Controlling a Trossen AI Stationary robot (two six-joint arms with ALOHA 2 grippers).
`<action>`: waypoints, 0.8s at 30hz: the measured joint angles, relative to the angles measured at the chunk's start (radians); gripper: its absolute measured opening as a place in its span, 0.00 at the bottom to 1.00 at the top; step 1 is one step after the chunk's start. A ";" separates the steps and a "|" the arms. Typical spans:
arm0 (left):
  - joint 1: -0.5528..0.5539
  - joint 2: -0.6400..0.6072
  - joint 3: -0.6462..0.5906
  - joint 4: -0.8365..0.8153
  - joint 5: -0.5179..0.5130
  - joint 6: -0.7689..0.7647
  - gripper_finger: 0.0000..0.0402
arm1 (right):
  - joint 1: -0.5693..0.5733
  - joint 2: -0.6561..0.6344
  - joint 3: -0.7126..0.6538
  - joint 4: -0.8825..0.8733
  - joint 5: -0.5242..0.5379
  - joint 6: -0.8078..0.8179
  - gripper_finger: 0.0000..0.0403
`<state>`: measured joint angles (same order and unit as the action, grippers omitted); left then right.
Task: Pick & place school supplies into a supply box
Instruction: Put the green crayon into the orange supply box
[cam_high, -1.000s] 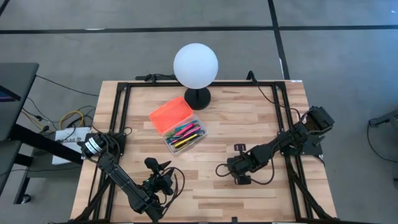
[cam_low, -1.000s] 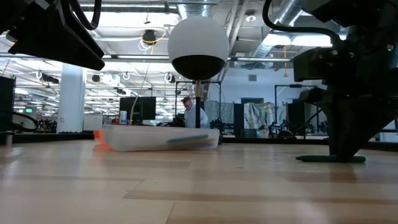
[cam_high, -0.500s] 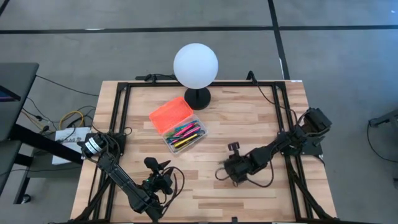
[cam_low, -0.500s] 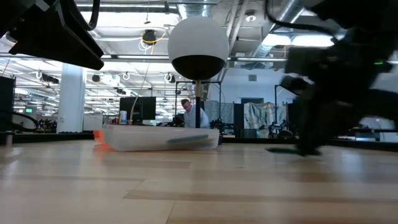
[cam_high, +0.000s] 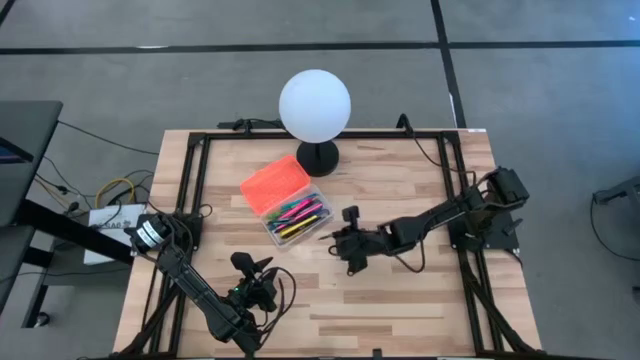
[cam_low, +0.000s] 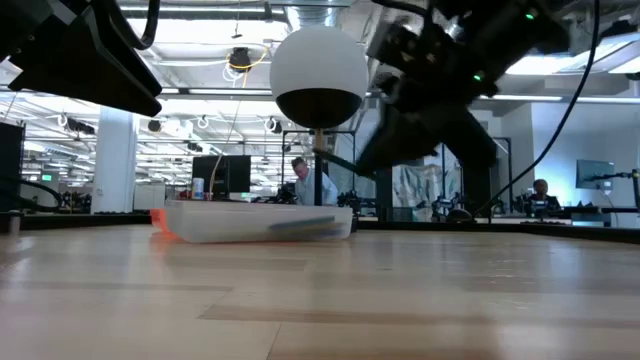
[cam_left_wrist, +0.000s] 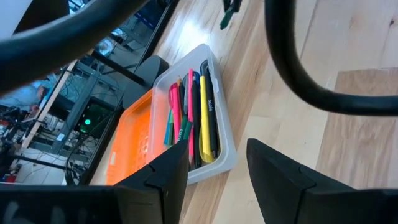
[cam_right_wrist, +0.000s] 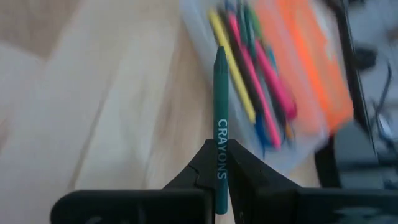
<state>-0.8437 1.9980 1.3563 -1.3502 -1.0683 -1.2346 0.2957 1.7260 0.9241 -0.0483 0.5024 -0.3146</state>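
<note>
The green crayon (cam_right_wrist: 221, 106) is outside the box's rim. My right gripper needs to move the crayon over the pens inside the box (cam_right_wrist: 255, 74) before releasing the crayon.
The supply box (cam_high: 298, 217) is a clear tray with its orange lid (cam_high: 275, 182) open beside it, left of the table's middle. Pink, yellow, green and black pens lie inside (cam_left_wrist: 193, 118). My right gripper (cam_high: 345, 240) hangs just right of the box, shut on a dark green crayon (cam_right_wrist: 221, 106) whose tip points at the box (cam_right_wrist: 261, 81). In the low view it (cam_low: 420, 90) is well above the tabletop. My left gripper (cam_left_wrist: 217, 168) waits open near the table's near-left edge (cam_high: 250, 270). My right gripper pinches the green crayon near its rear end (cam_right_wrist: 221, 163) between its two fingers. The crayon lies crosswise to the fingers and sticks out forward, its tip (cam_right_wrist: 219, 53) toward the box. It is lifted clear of the table.
A white globe lamp (cam_high: 315, 105) on a black base (cam_high: 318, 157) stands just beyond the box. Black frame rails (cam_high: 195, 180) run along the table's edges. Bare wood (cam_high: 400, 300) lies near and right of the box.
My right gripper has risen from the tabletop and moved left and toward the far edge, to the box's right side. The green crayon has come up off the wood with it and is now lifted clear.
</note>
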 joint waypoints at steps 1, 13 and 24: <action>0.000 0.000 0.000 -0.001 0.000 0.000 0.39 | -0.017 0.000 0.000 0.035 -0.037 -0.042 0.02; 0.000 0.000 0.000 -0.003 -0.005 0.000 0.39 | -0.200 -0.002 0.003 0.290 -0.295 -0.190 0.02; 0.000 0.000 0.000 -0.004 -0.009 0.000 0.39 | -0.259 0.148 0.073 0.346 -0.393 -0.153 0.02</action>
<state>-0.8440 1.9980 1.3563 -1.3542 -1.0778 -1.2345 0.0368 1.8742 0.9970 0.2979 0.1093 -0.4676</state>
